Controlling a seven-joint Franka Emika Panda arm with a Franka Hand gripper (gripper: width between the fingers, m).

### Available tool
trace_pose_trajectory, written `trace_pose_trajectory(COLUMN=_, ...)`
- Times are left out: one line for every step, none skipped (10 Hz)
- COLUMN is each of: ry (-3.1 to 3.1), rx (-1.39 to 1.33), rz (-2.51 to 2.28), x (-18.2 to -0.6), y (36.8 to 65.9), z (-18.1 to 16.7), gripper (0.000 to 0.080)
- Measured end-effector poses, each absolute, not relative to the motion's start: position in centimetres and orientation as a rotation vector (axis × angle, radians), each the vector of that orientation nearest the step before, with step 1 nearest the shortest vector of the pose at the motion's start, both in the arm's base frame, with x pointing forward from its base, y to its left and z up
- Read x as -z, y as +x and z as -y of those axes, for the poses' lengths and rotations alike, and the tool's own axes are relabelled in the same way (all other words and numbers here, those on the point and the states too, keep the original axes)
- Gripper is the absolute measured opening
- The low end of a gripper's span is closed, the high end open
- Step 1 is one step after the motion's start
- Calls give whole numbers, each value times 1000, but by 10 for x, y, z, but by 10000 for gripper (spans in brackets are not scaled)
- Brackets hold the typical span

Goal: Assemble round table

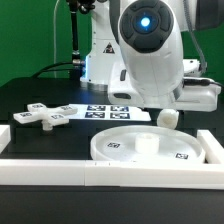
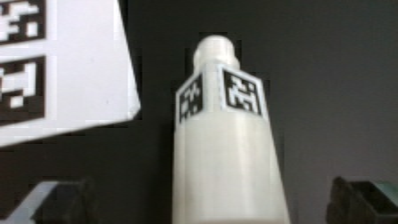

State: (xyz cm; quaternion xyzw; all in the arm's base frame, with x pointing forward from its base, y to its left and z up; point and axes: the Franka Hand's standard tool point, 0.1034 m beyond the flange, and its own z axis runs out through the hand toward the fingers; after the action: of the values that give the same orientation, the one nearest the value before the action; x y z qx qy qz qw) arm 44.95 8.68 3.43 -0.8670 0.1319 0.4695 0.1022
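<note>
The gripper should next hold the leg by its thick end (image 2: 231, 202), so that the leg's narrow tip stays free to go into the disc's central part.
The short cylindrical leg (image 2: 228, 140) lies on the black table, white with square tags near its far end. My gripper (image 2: 205, 203) is open and straddles the leg. One dark fingertip (image 2: 45, 205) stands on each side of it, with a gap to the leg on both sides. In the exterior view only the leg's end (image 1: 168, 117) shows under the lowered hand. The large rimmed disc (image 1: 115, 150) with its central hub (image 1: 148, 140) lies in front of it. The cross-shaped foot (image 1: 45, 115) lies at the exterior view's left.
The marker board (image 1: 110, 110) lies flat behind the disc, and its edge (image 2: 54, 70) is close beside the leg. White border rails run along the front (image 1: 60, 165) and the exterior view's right (image 1: 212, 150).
</note>
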Motion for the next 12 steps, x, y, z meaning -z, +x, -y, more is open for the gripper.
trace_pose_trajectory(ry=-2526, rx=-1445, rz=-381, x=-29, y=449, z=-88, gripper=649)
trace_pose_trajectory(ry=-2522, rx=-1454, rz=-369, x=-24, y=449, z=-93, gripper=649)
trace_pose_trajectory(ry=-2533, rx=-1439, rz=-366, x=-22, y=450, z=-95, gripper=649)
trace_pose_trajectory(ry=-2539, rx=-1431, rz=-367, x=-20, y=450, z=-96, gripper=649)
trace_pose_trajectory(ry=-2542, rx=-1429, rz=-367, x=-18, y=449, z=-97, gripper=649)
trace_pose_trajectory(ry=-2546, rx=-1427, rz=-371, x=-13, y=447, z=-98, gripper=649)
trace_pose_trajectory(ry=-2544, rx=-1436, rz=-374, x=-11, y=443, z=-98, gripper=649)
trace_pose_trajectory(ry=-2547, rx=-1437, rz=-384, x=-9, y=441, z=-98, gripper=649)
trace_pose_trajectory(ry=-2548, rx=-1437, rz=-384, x=-7, y=439, z=-98, gripper=649)
trace_pose_trajectory(ry=-2548, rx=-1436, rz=-380, x=-7, y=439, z=-99, gripper=520)
trace_pose_trajectory(ry=-2547, rx=-1435, rz=-378, x=-7, y=439, z=-98, gripper=404)
trace_pose_trajectory(ry=-2547, rx=-1434, rz=-376, x=-7, y=439, z=-98, gripper=406)
